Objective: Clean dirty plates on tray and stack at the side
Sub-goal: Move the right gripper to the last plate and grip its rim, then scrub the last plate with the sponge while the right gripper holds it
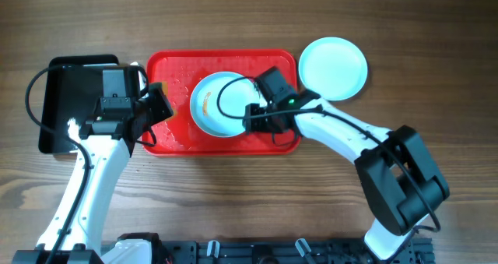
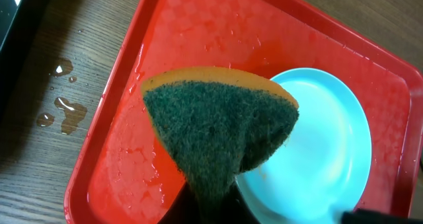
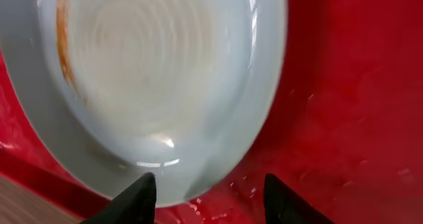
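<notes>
The smeared plate should be sponged clean and stacked, so the robot's right gripper will next grab the plate's rim opposite the smear, and the plate's top side will stay open.
A pale aqua plate point(image 1: 219, 104) with an orange smear lies on the red tray point(image 1: 173, 68). A second, clean-looking plate point(image 1: 333, 68) lies on the table right of the tray. No third plate shows. My left gripper point(image 1: 156, 104) is shut on a green-and-orange sponge point(image 2: 218, 128), held over the tray's left part beside the plate point(image 2: 324, 158). My right gripper point(image 3: 208, 187) is open at the smeared plate's right edge point(image 3: 152, 78), with the rim between its fingers. The smear point(image 3: 63, 39) runs along the plate's left side.
A glossy black tray point(image 1: 66, 100) lies on the table left of the red tray. Water drops point(image 2: 66, 108) sit on the wood between them. The red tray floor point(image 3: 344, 85) is wet.
</notes>
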